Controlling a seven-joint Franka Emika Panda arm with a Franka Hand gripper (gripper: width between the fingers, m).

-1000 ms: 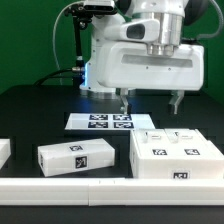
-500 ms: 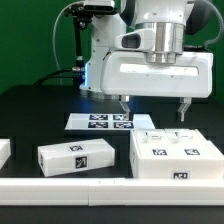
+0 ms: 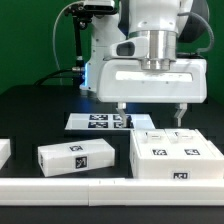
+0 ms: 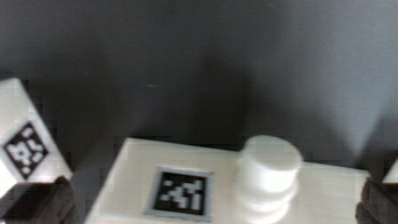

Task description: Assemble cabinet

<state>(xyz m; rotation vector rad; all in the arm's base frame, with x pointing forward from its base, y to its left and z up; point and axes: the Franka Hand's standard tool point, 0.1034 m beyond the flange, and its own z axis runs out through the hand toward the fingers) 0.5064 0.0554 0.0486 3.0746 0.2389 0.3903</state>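
Observation:
My fingers are still above the cabinet's far edge, with the white knob (image 4: 270,160) between them, so my gripper should move about 3 cm lower and only then close on the knob.
The cabinet (image 3: 175,155) is a large white box with square black-and-white tags, lying at the front on the exterior view's right. In the wrist view its tagged face (image 4: 187,190) and a rounded white knob-like part (image 4: 267,172) show close below. My gripper (image 3: 150,112) hangs open just above the cabinet's far edge, its two dark fingers (image 3: 122,108) wide apart and holding nothing. A dark fingertip (image 4: 39,200) shows at the edge of the wrist view.
A smaller long white block (image 3: 75,156) with two tags lies to the exterior view's left of the cabinet. The marker board (image 3: 100,122) lies behind on the black table. Another white part (image 3: 4,152) sits at the exterior view's left edge. A white rail (image 3: 60,188) runs along the front.
My gripper has come lower, closer over the cabinet. The parts on the table have not moved.

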